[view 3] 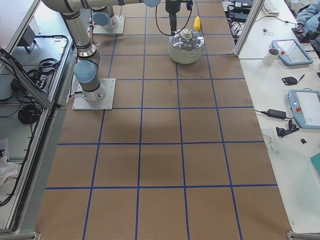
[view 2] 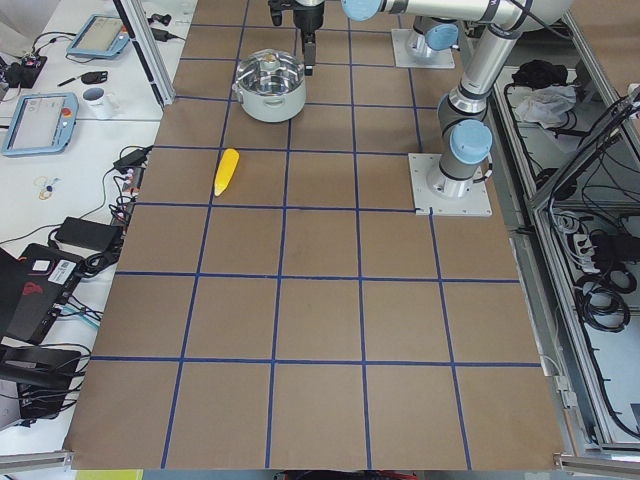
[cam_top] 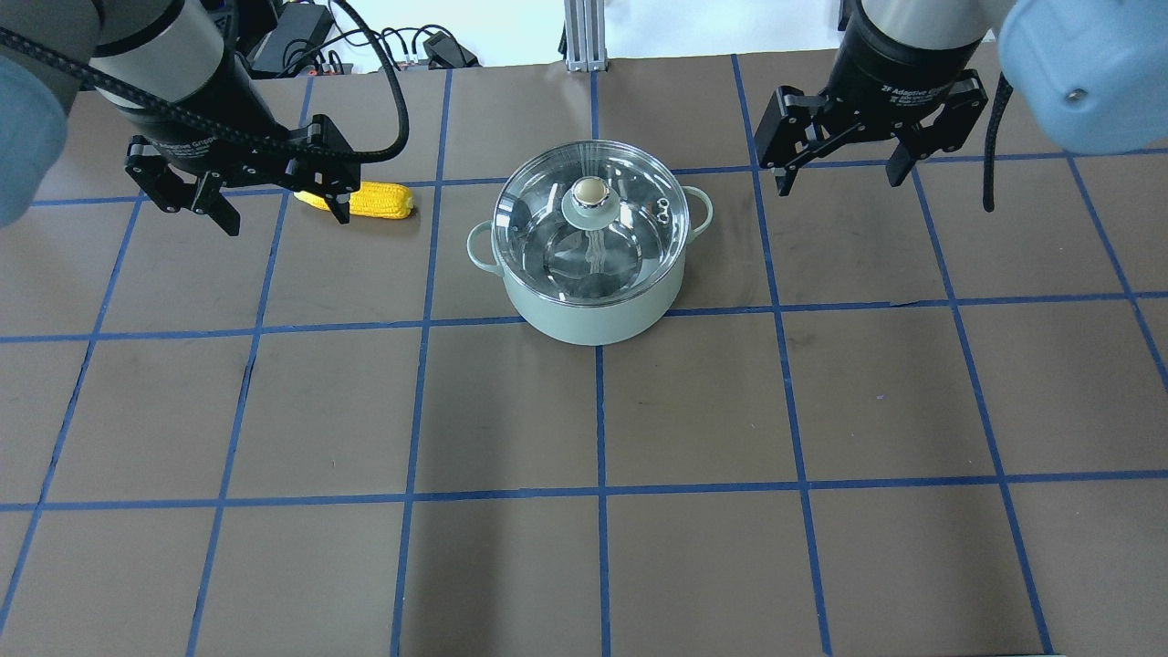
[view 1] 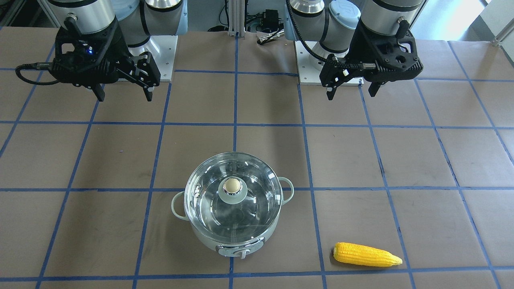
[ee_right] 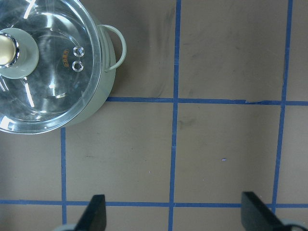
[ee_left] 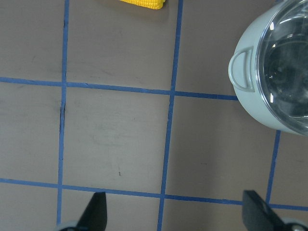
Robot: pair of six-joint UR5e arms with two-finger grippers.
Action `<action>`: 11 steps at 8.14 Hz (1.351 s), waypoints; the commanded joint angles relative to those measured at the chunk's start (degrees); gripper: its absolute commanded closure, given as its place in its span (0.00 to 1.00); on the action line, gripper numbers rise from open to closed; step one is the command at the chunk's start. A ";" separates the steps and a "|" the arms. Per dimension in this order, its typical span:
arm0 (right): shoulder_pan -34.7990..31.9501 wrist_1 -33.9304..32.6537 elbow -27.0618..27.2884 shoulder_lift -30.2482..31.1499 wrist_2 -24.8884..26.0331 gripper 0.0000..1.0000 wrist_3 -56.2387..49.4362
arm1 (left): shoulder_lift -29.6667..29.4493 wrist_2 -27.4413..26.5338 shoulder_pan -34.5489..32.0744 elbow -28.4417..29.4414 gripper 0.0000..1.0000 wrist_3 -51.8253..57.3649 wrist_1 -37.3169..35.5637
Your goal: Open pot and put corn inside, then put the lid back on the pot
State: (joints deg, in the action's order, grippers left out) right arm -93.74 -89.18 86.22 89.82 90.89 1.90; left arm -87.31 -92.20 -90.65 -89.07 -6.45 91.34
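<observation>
Next, my right gripper grabs the glass lid by its narrow round knob (view 1: 232, 186) (ee_right: 6, 50) to open the pot, since the lid spreads wide across the whole pot.
The mint-green pot (cam_top: 593, 315) stands on the table with the clear glass lid (cam_top: 547, 228) seated on it, and it also shows in the front view (view 1: 200, 235). The yellow corn (cam_top: 379, 199) lies flat on the table to the pot's left, also seen in the front view (view 1: 366, 255). My left gripper (cam_top: 285, 219) is open and empty, hovering above the table, in line with the corn's pointed end in the overhead view. My right gripper (cam_top: 840, 184) is open and empty, hovering to the right of the pot. The left wrist view shows the pot's handle (ee_left: 242, 68) and the corn's end (ee_left: 144, 3).
The table is brown paper with a blue tape grid (cam_top: 598, 411). The arms' base plates (view 1: 160, 52) sit at the robot's side. Cables and a power brick (cam_top: 301, 27) lie beyond the far edge. A side bench with tablets and a mug (view 2: 98, 98) runs along it.
</observation>
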 commanded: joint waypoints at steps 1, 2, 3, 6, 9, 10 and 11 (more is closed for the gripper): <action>-0.13 -0.03 0.18 0.01 -0.27 0.00 -0.06 | 0.56 -0.08 -0.05 -0.05 0.00 0.64 0.07; -0.04 -0.03 0.35 -0.08 -0.18 0.00 -0.23 | 0.39 0.09 -0.05 -0.05 0.00 2.82 0.07; -0.04 -0.03 0.36 0.01 -0.18 0.00 -0.23 | 0.04 0.27 -0.05 0.04 0.00 6.76 -0.45; -0.04 0.06 0.36 0.09 -0.18 0.00 -0.23 | -1.54 -0.61 1.53 0.21 0.00 25.32 -1.77; -0.04 -0.03 0.36 0.10 -0.27 0.00 -0.23 | -4.96 -0.44 8.27 0.13 0.00 46.35 -8.69; -0.04 -0.03 0.36 0.10 -0.18 0.00 -0.23 | -6.63 -0.35 10.30 0.04 0.00 51.74 -11.68; -0.04 -0.03 0.36 0.10 -0.27 0.00 -0.23 | -8.65 -0.35 10.93 0.04 0.00 56.50 -13.97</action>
State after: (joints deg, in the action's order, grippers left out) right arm -93.78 -89.19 86.57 89.91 90.66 1.67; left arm -92.69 -92.60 -82.30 -89.00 39.72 82.09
